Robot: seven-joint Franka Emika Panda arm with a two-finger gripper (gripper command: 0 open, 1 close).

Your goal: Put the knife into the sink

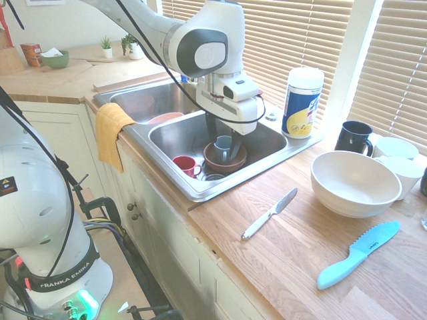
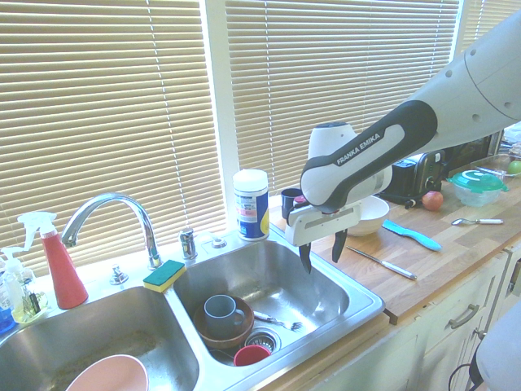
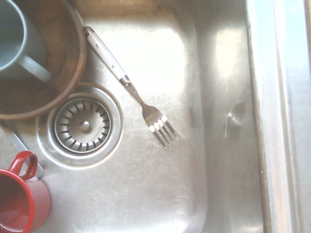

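Observation:
My gripper grabs the knife by its white handle [image 2: 400,270] next, to put the knife into the sink.
The knife [image 1: 269,213], slim with a silver blade and a white handle, lies flat on the wooden counter just right of the sink [image 1: 200,192]; the second exterior view shows the knife [image 2: 383,262] too. My gripper [image 2: 321,252] hangs open and empty above the right basin of the sink [image 2: 368,308], well apart from the knife. In that basin sit a brown bowl [image 2: 221,332] holding a grey mug [image 2: 220,309], a red cup [image 3: 19,199] and a fork [image 3: 131,87] beside the drain [image 3: 83,126].
A light-blue plastic knife [image 1: 358,255] and a white bowl [image 1: 353,183] are on the counter beyond the knife. A wipes canister [image 1: 302,103] and a dark mug [image 1: 353,137] stand behind. A yellow cloth [image 1: 110,130] hangs over the sink's front rim. The faucet [image 2: 114,212] curves over the left basin.

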